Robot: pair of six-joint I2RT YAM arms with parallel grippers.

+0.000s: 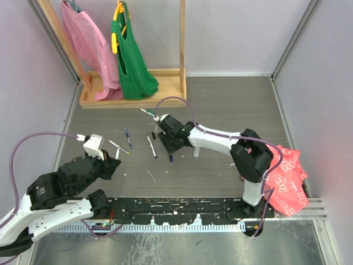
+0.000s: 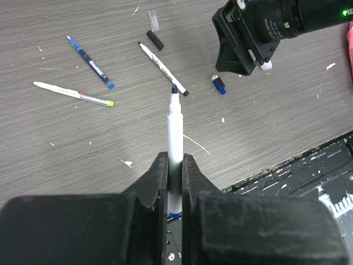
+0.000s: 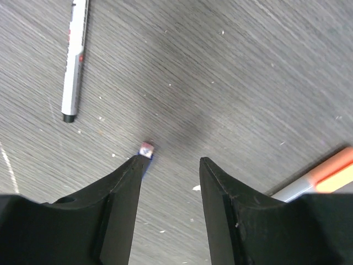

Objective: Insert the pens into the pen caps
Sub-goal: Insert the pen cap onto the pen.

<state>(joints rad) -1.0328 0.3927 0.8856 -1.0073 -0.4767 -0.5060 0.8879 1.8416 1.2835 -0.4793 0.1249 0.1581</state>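
Observation:
Next, my right gripper reaches the blue cap (image 2: 219, 84) and picks it up across its sides, leaving its open end free to insert the white pen.
My left gripper (image 2: 175, 160) is shut on a white pen (image 2: 175, 127) whose black tip points away from me; in the top view this gripper (image 1: 112, 162) hovers at the left. On the table lie a blue pen (image 2: 91, 62), a white pen with a light green end (image 2: 74, 94), a white pen with black ends (image 2: 162, 69), a black cap (image 2: 155, 40) and a blue cap (image 2: 219, 84). My right gripper (image 3: 171, 160) is open and low over the table. The blue cap's end (image 3: 146, 148) peeks past its left fingertip, just inside the left edge of the gap. An orange pen (image 3: 325, 176) lies to the right.
A wooden rack (image 1: 132, 94) with a pink cloth and a green cloth on hangers stands at the back left. A red bag (image 1: 287, 179) sits beside the right arm's base. A black strip (image 1: 176, 210) runs along the near edge. Another green-ended pen (image 1: 148, 114) lies near the rack.

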